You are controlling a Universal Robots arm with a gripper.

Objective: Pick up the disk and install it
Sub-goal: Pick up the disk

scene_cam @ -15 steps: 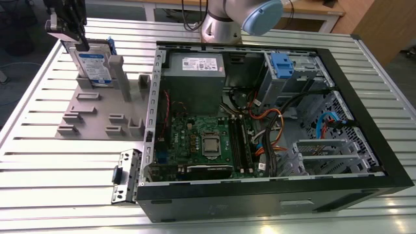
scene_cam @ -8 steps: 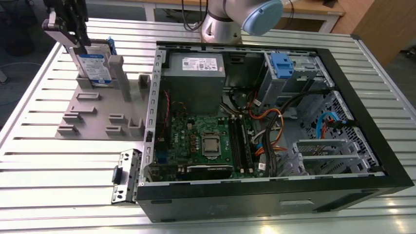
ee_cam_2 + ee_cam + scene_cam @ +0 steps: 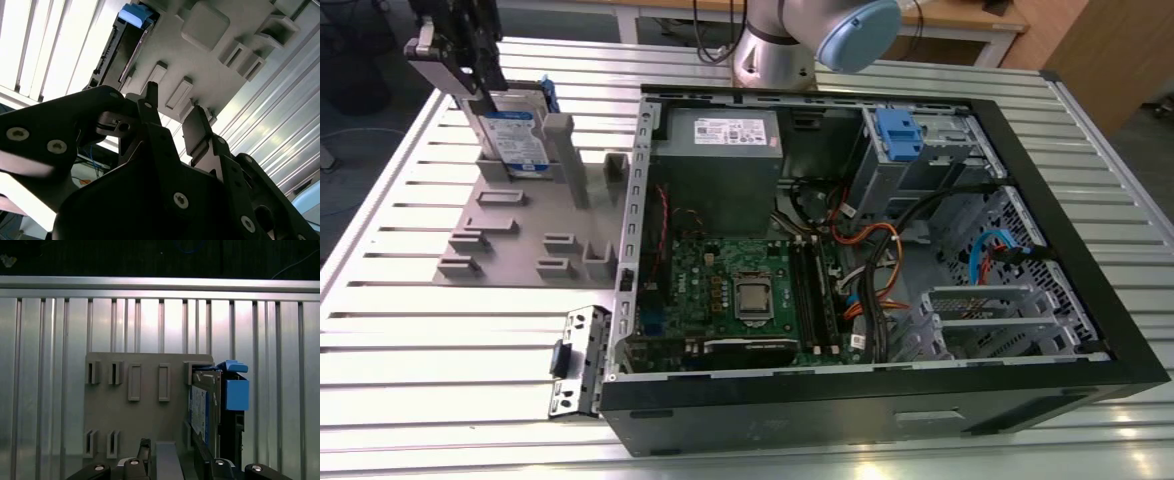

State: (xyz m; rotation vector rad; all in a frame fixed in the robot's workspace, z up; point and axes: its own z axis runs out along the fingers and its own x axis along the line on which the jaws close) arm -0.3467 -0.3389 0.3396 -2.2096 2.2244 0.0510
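My gripper should pick up the disk by its upper end (image 3: 520,101) next, as the sides of the holder's slot surround its lower end.
The disk (image 3: 514,135) stands on edge in a slot at the far end of a grey holder plate (image 3: 520,235), at the exterior view's upper left. Its white and blue label faces out, and a blue bracket runs along its far edge. My gripper (image 3: 464,80) hangs just above the disk, open and holding nothing. In both wrist views the black fingers are spread, with the holder plate (image 3: 145,415) visible between them. The gripper (image 3: 170,450) (image 3: 172,112) is offset to one side of the disk (image 3: 202,410) (image 3: 120,50), away from its blue bracket (image 3: 236,392).
An open black computer case (image 3: 1067,330) lies to the exterior view's right of the holder plate, showing a green motherboard (image 3: 734,290), a grey power supply box (image 3: 720,160) and a drive cage with a blue latch (image 3: 897,130). A loose metal bracket (image 3: 580,360) lies by the case's near corner. Everything rests on a slatted aluminium table (image 3: 427,420).
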